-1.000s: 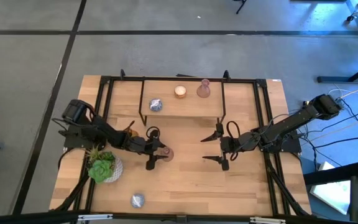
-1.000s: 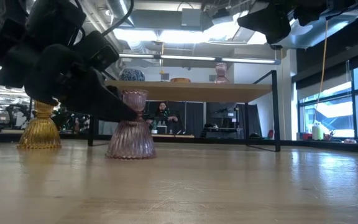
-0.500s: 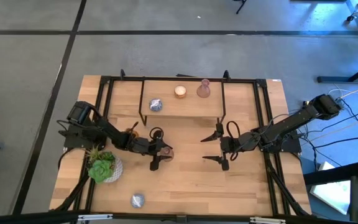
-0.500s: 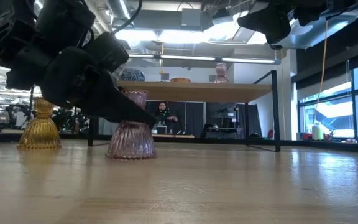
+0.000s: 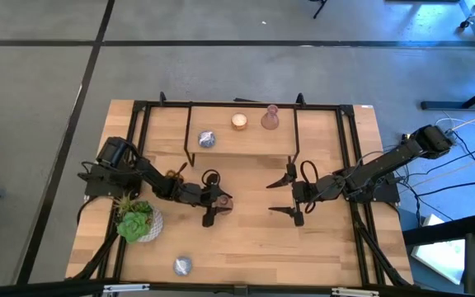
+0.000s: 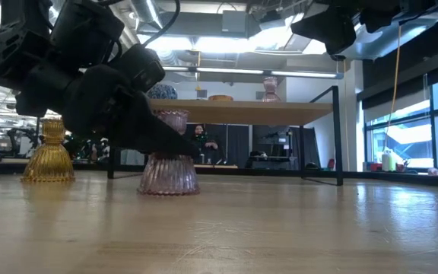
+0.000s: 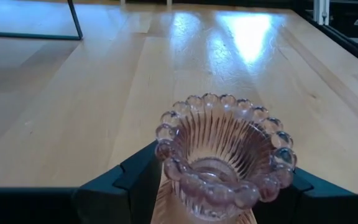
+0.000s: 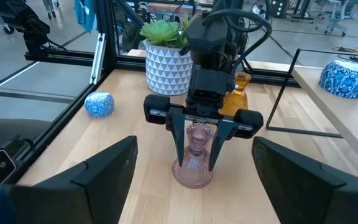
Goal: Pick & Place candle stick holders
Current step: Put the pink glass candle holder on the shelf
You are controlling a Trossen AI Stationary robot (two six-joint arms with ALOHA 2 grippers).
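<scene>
The pink candle stick holder should go on the raised shelf point(image 5: 246, 147), so my left gripper next needs to pick it up by its narrow neck point(image 5: 221, 203).
A pink ribbed candle stick holder point(image 8: 194, 155) stands upright on its base on the wooden table point(image 5: 254, 247), left of the middle. My left gripper point(image 8: 196, 163) reaches it from the table's left, open, one finger on each side of its neck. My right gripper point(image 5: 271, 198) hangs open above the table's right half and holds nothing. An amber holder point(image 6: 48, 152) stands behind my left arm. A blue round holder point(image 5: 181, 265) sits near the front edge. On the raised shelf point(image 5: 246, 147) stand another blue round one point(image 5: 207, 139), a cream one point(image 5: 238, 122) and a second pink one point(image 5: 270, 118). My left gripper has the pink holder's narrow neck point(image 8: 196, 144) between its two fingers point(image 8: 178, 149), far back toward the palm. The fingers come slanting down from the table's left. The holder stands upright on the table. Whether the fingers touch the neck, I cannot tell.
A green succulent in a white patterned pot point(image 5: 138, 221) stands at the table's left beside my left arm. A black metal frame point(image 5: 138, 124) runs around the table, and the shelf stands on its own black legs. Bare wood lies between the two grippers and toward the front edge.
My left gripper has moved toward the table's right and slightly down, its fingers passing along both sides of the pink holder's neck. The holder, still upright on its base, has slid a little toward the right.
</scene>
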